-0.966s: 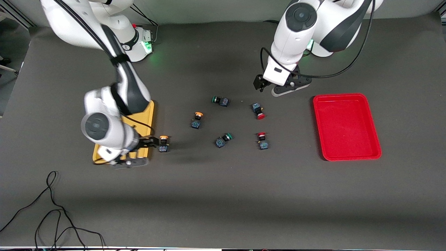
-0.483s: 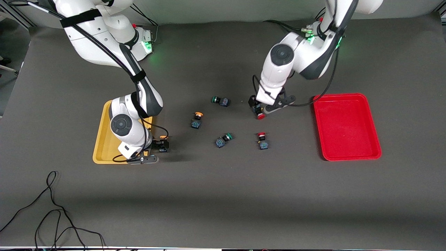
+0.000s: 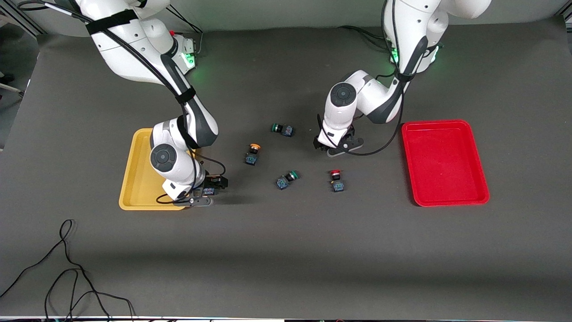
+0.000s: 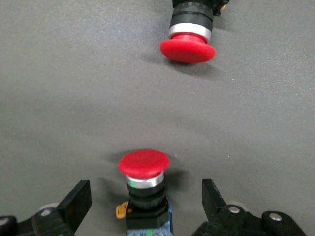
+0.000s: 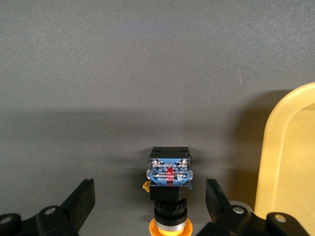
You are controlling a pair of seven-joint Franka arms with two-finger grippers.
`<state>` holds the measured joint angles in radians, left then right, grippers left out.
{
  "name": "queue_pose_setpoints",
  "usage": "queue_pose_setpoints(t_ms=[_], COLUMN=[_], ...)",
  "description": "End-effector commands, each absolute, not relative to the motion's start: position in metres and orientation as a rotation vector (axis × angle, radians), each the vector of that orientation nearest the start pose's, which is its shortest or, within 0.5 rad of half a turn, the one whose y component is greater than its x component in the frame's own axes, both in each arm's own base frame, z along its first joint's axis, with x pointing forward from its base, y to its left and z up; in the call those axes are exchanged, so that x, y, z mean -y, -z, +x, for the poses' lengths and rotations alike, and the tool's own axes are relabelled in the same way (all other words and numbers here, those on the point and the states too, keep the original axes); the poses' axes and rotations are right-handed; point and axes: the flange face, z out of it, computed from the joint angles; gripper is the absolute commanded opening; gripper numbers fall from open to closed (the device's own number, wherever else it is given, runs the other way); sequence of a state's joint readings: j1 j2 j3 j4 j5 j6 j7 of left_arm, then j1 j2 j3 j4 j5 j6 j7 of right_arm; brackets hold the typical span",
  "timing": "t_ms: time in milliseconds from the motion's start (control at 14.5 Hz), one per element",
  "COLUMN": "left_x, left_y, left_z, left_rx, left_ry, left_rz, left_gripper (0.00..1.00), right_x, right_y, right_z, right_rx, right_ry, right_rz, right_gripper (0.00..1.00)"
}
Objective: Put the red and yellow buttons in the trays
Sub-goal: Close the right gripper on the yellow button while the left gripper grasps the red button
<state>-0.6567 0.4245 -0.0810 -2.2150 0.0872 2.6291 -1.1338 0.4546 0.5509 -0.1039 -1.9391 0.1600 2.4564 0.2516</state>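
My left gripper should close on the button now, because my fingers are beside the red button's black body and silver ring.
My right gripper is open, low at the table beside the mustard yellow tray, its jaws on either side of a yellow button lying on its side; the gripper does not touch it. My left gripper is open and low, its jaws on either side of a red button that it hides in the front view. A second red button lies nearer the front camera and also shows in the left wrist view. A second yellow button lies mid-table. The red tray holds nothing.
Two green-capped switches lie mid-table, one farther from the front camera, one nearer. The yellow tray's rim is close beside the right gripper. Black cables lie near the front edge at the right arm's end.
Both arms have come down to the table. The left gripper moved over the red button and now straddles it. The right gripper settled lower around the yellow button. Neither has closed.
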Motion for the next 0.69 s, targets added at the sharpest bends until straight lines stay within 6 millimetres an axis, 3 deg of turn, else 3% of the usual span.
queue_pose_setpoints(t_ms=[0,69,138,207,276,483,621], left_x=[0.376,0.376,0.376,0.376,0.376,0.376,0.373], left_y=[-0.183,-0.184,-0.184,-0.185,-0.185,-0.198,-0.229], left_z=[0.407,0.408,0.409,0.409,0.409,0.419,0.432], left_rx=[0.5,0.503,0.505,0.505,0.503,0.502,0.468], left_ry=[0.041,0.044,0.045,0.045,0.041,0.056,0.034], left_rz=[-3.085,-3.086,-3.086,-3.086,-3.082,-3.084,-3.05], left_gripper=[0.81,0.59,0.35,0.18,0.12,0.1,0.1], right_x=[-0.214,-0.214,-0.213,-0.214,-0.214,-0.213,-0.214], right_y=[-0.183,-0.176,-0.172,-0.171,-0.173,-0.174,-0.181], right_z=[0.58,0.58,0.579,0.578,0.579,0.579,0.581], right_rx=[-0.056,-0.057,-0.057,-0.053,-0.051,-0.047,-0.044], right_ry=[-0.07,-0.07,-0.077,-0.078,-0.074,-0.073,-0.062], right_rz=[-3.105,-3.108,-3.111,-3.112,-3.112,-3.114,-3.111], right_gripper=[1.0,0.98,0.91,0.82,0.7,0.36,0.21])
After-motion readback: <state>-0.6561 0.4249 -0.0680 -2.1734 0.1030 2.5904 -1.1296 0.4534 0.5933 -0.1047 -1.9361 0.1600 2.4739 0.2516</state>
